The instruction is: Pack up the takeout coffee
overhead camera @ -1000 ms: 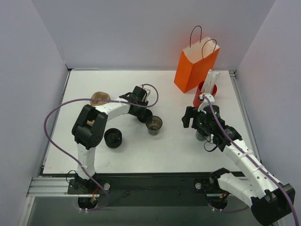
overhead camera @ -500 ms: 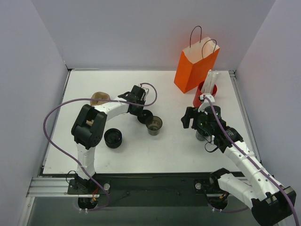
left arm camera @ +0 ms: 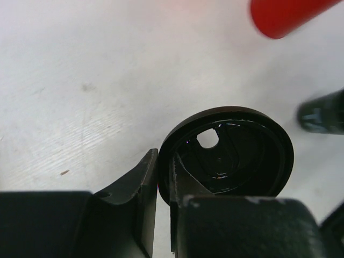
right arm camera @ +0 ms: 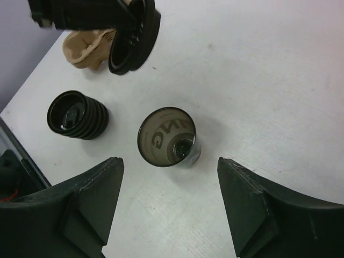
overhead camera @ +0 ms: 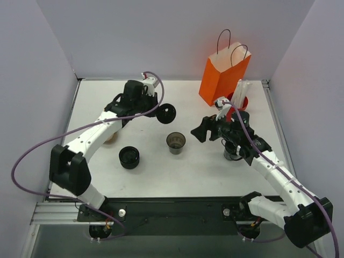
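Observation:
I should grab the lid's free rim (overhead camera: 174,115) (right arm camera: 128,66) with my right gripper next. The flat side of the lid then stays free for my left gripper to regrip and cap the cup.
The takeout coffee (overhead camera: 176,142) is a small dark grey cup standing open-topped mid-table; in the right wrist view the takeout coffee (right arm camera: 167,137) shows print inside its wall. My left gripper (overhead camera: 159,109) is shut on the rim of a round black lid (overhead camera: 167,113), held above the table behind the cup. In the left wrist view the left gripper (left arm camera: 164,172) pinches the lid (left arm camera: 231,153) on edge. My right gripper (overhead camera: 201,131) hovers open just right of the cup. Seen from the wrist, the right gripper (right arm camera: 169,164) straddles the cup from above without touching it.
An orange paper bag (overhead camera: 223,72) stands at the back right, with a red cup of white straws (overhead camera: 236,105) beside it. A ribbed black stack (overhead camera: 129,157) sits front left. A tan moulded piece (right arm camera: 88,48) lies under the left arm. A small grey object (overhead camera: 232,152) sits below the right arm.
The left gripper closed on the black lid beside the cup, then lifted it up and towards the back. The right gripper shifted left towards the cup, still open.

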Robot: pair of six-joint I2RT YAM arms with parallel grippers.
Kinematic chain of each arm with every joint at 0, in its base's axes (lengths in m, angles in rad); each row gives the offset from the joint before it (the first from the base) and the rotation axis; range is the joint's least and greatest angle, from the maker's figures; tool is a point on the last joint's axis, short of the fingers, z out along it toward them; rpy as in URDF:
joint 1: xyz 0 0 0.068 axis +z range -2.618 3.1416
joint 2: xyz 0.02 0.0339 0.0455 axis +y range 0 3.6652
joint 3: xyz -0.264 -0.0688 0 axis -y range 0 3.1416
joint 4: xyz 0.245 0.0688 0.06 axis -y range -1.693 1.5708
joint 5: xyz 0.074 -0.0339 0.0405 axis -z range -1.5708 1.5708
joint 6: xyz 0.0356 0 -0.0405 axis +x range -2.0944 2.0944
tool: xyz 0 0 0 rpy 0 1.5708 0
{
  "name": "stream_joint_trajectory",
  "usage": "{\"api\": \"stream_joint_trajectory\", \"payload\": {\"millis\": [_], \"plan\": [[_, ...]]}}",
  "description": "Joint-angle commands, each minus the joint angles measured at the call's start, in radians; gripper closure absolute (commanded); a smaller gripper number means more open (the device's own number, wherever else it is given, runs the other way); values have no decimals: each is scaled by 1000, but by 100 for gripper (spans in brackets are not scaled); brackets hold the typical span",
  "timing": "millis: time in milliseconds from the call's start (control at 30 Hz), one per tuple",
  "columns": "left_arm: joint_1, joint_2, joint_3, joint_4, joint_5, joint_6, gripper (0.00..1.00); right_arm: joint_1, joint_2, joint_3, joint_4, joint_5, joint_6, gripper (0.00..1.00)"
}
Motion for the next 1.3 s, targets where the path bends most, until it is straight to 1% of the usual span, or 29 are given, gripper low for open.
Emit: {"api": "stream_joint_trajectory", "payload": {"millis": [0, 33, 67, 100, 133, 200, 233, 300, 333, 400, 433, 500, 567, 600, 733, 967, 1033, 1067, 1100, 1133, 1167, 1200, 1233, 1267], "plan": [[32, -74, 61, 7, 318, -85, 98, 31, -14, -4, 159, -149, -242, 28], [32, -68, 88, -80, 352, -85, 98, 40, -23, -7, 192, -103, -286, 29], [31, -56, 127, -122, 360, -86, 98, 43, -34, -11, 212, -100, -316, 29], [32, -50, 142, -160, 369, -94, 98, 48, -40, -19, 229, -118, -426, 29], [32, -45, 153, -229, 390, -96, 98, 67, -55, -30, 255, -185, -506, 30], [32, -34, 162, -285, 414, -80, 98, 116, -81, -82, 288, -170, -687, 29], [32, -33, 159, -321, 417, -74, 98, 144, -94, -93, 308, -160, -825, 28], [32, -42, 132, -341, 417, -60, 98, 164, -104, -77, 277, -207, -925, 28], [32, -47, 121, -346, 415, -60, 98, 164, -101, -68, 225, -222, -1023, 28], [31, -51, 109, -352, 430, -53, 98, 169, -82, -48, 158, -238, -1114, 29], [29, -50, 98, -355, 441, -51, 98, 170, -65, -22, 92, -235, -1180, 30], [28, -39, 96, -378, 475, -37, 97, 183, -52, -7, 49, -238, -1225, 31], [21, -28, 101, -400, 473, -28, 97, 198, -26, 21, 23, -239, -1283, 32], [20, -22, 103, -415, 469, -24, 97, 227, -17, 30, -3, -222, -1303, 33], [9, -7, 99, -431, 467, -27, 97, 322, 36, 45, 22, -103, -1397, 33], [-2, 19, 136, -473, 444, -30, 97, 428, 122, 58, 39, 18, -1490, 34], [-3, 19, 142, -475, 449, -34, 97, 446, 148, 53, 44, 51, -1522, 38], [-5, 19, 145, -478, 447, -36, 97, 465, 158, 49, 61, 96, -1527, 41], [-6, 21, 149, -480, 447, -39, 96, 472, 161, 26, 112, 118, -1535, 48], [-6, 21, 150, -481, 450, -40, 96, 479, 172, 16, 137, 132, -1539, 52], [-6, 16, 152, -480, 453, -46, 94, 489, 173, 10, 153, 141, -1542, 56], [-6, 15, 152, -472, 455, -50, 92, 491, 175, 3, 170, 146, -1544, 63], [-6, 10, 158, -472, 455, -51, 89, 495, 178, -5, 186, 152, -1538, 66], [-5, 9, 165, -475, 454, -54, 82, 502, 178, -14, 203, 158, -1536, 74]]}}
